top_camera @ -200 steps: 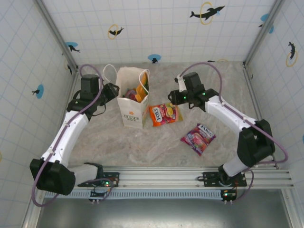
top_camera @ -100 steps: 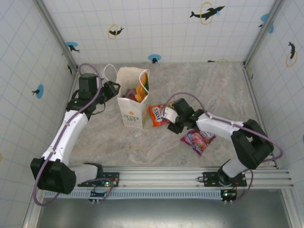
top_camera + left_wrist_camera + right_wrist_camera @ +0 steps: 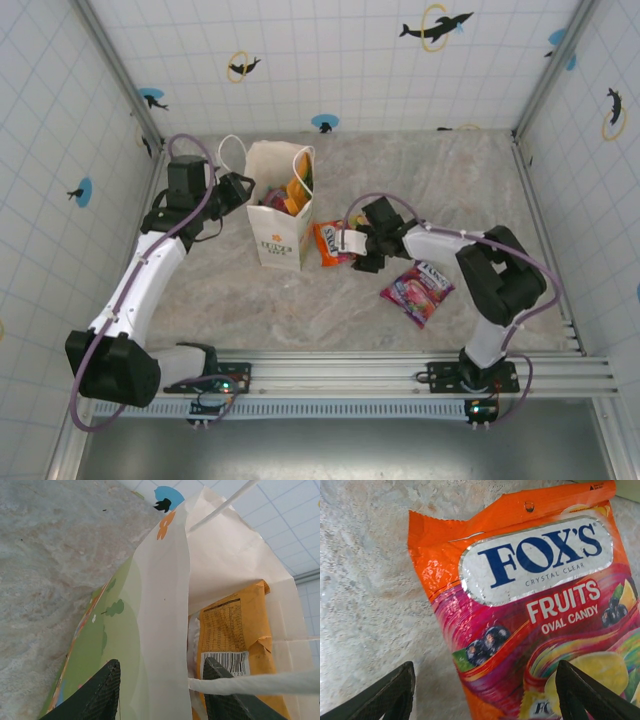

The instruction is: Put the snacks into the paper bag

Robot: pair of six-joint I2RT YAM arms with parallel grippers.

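The fingers of my right gripper are still above the packet's flat, undented side edge. It should move about 4 cm outward and about 1 cm down next, as it is too early to close on the orange packet (image 3: 328, 243).
The white paper bag (image 3: 278, 240) stands upright at centre left with several snacks (image 3: 295, 192) inside it, below its rim. My left gripper (image 3: 243, 190) is at its left rim. In the left wrist view that gripper (image 3: 162, 692) is open and straddles the bag's wall (image 3: 165, 605), one finger outside and one inside beside a yellow-orange packet (image 3: 232, 630). An orange Fox's fruit candy packet (image 3: 328, 243) lies flat just right of the bag. My right gripper (image 3: 350, 243) is low over it, open, one finger beside the packet's left edge and the other above the packet (image 3: 535, 605). A magenta packet (image 3: 418, 290) lies further right.
A white cord handle (image 3: 250, 685) crosses in front of my left gripper's inner finger; the other handle loop (image 3: 228, 150) is at the bag's right rim. Tiled walls close in the marble table (image 3: 240, 300) on three sides. A metal rail (image 3: 400, 372) runs along the near edge.
My right arm swung forward and down from behind the orange packet and now sits over it with its fingers apart. The left arm and the bag have stayed put.
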